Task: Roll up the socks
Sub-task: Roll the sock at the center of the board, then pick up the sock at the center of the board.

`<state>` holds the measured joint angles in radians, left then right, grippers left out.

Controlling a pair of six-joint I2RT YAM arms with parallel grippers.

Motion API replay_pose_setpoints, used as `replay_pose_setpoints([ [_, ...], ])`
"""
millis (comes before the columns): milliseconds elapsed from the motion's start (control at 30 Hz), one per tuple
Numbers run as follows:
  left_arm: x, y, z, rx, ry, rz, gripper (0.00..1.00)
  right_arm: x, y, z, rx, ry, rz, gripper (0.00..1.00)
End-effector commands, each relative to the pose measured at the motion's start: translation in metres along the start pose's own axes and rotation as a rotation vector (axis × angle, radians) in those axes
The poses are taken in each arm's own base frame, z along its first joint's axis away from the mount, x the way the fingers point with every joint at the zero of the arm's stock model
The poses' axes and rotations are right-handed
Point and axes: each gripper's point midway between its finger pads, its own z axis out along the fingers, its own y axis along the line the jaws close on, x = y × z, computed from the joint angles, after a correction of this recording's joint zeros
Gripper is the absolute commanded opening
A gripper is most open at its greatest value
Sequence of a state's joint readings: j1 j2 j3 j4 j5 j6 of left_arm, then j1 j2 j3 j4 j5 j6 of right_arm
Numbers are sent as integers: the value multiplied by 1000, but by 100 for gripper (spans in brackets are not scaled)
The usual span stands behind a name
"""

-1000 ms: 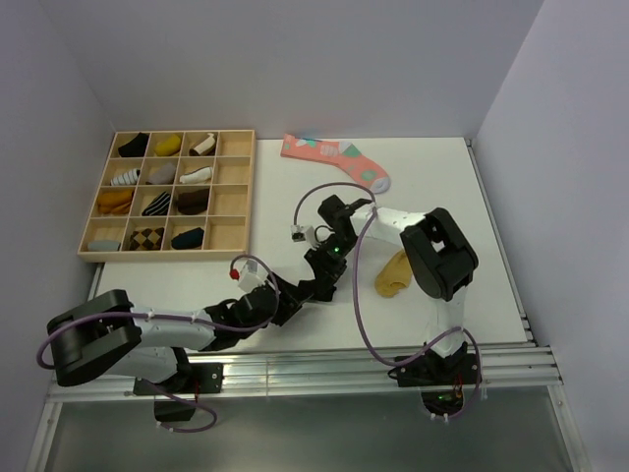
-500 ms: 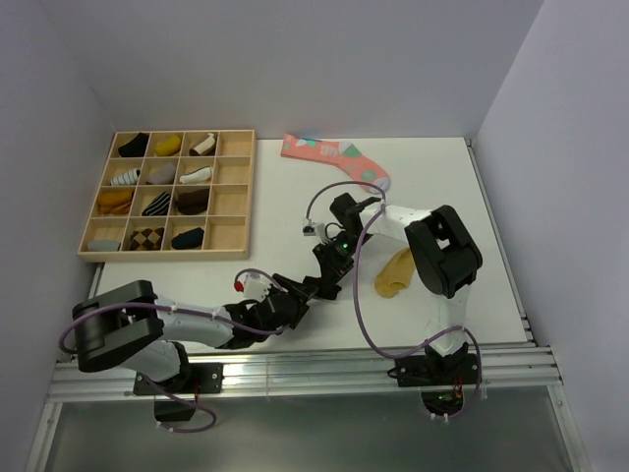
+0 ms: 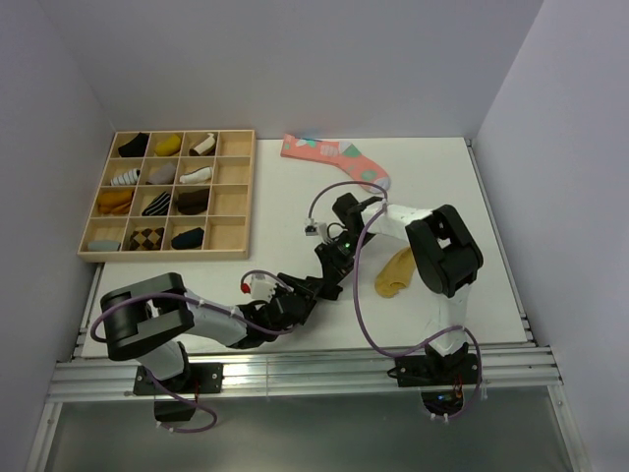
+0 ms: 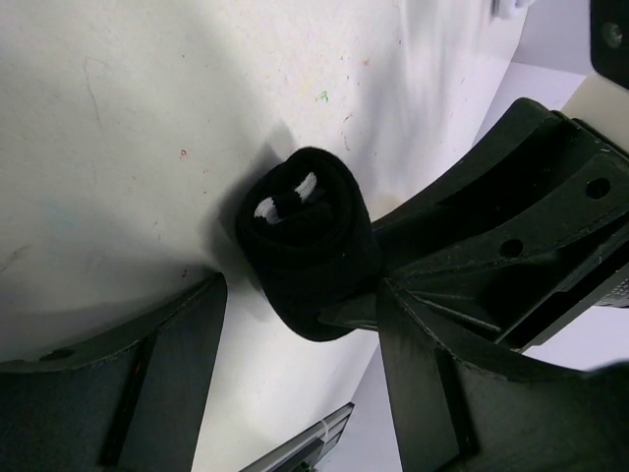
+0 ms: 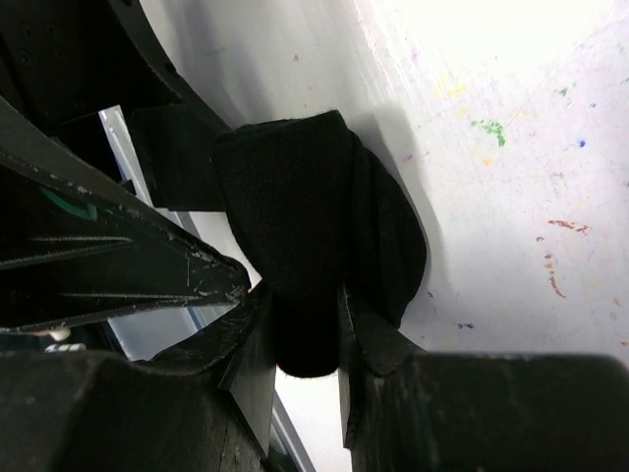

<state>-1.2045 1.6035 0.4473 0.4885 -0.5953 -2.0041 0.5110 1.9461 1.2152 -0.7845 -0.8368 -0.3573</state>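
Note:
The black roll needs to stay rolled for setting in the tray. My left gripper should grab it across its white-striped end [image 3: 327,289] [image 4: 299,228] next, opposite my right gripper.
The black sock [image 4: 307,246] is wound into a tight roll on the white table, with its white cuff stripes [image 4: 291,195] showing at one end. My right gripper [image 5: 307,339] is shut on the roll [image 5: 295,226], pinching its end between both fingers. My left gripper [image 4: 300,300] is open, with its fingers on either side of the roll's near end; the left finger [image 4: 147,383] stands clear of it. In the top view both grippers meet mid-table, the left gripper [image 3: 298,297] just below the right gripper [image 3: 329,273]. The mustard-tan sock [image 3: 393,273] lies loose to the right.
A wooden compartment tray [image 3: 249,192] holding several rolled socks sits at the back left. A long pink sock [image 3: 339,160] with teal and white patches lies at the back middle. The table's front rail [image 3: 295,369] runs just behind the arm bases.
The left arm has swung right and brought its gripper up to the roll, and its jaws have opened a little wider. The right gripper has held the roll almost still.

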Motion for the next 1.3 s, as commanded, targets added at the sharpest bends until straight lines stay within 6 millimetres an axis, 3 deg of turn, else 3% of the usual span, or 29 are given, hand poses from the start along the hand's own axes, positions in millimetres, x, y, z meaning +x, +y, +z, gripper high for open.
replay_pose_setpoints([
  [0, -25, 33, 4, -104, -110, -138, 68, 14, 6, 0, -54, 37, 47, 12],
  [533, -15, 52, 22, -135, -101, -155, 59, 21, 18, -2, -136, 48, 37, 11],
  [767, -15, 49, 23, -123, -101, -150, 42, 22, 21, -3, -150, 51, 25, 11],
  [867, -15, 50, 24, -123, -98, -139, 26, 25, 23, -4, -155, 58, 14, 11],
  [933, -16, 48, 25, -112, -91, -135, 17, 26, 24, -6, -148, 59, 1, 14],
  [967, -15, 48, 25, -115, -84, -128, 8, 26, 21, -6, -131, 59, -8, 16],
  [1033, -17, 49, 26, -120, -85, -111, 0, 26, 21, -9, -102, 46, -13, 27],
  [1100, -17, 50, 26, -121, -77, -99, 0, 20, 17, -14, -50, 18, -36, 40],
  [1267, -22, 46, 22, -93, -51, -89, 0, 9, 20, -30, 22, -36, -94, 56],
])
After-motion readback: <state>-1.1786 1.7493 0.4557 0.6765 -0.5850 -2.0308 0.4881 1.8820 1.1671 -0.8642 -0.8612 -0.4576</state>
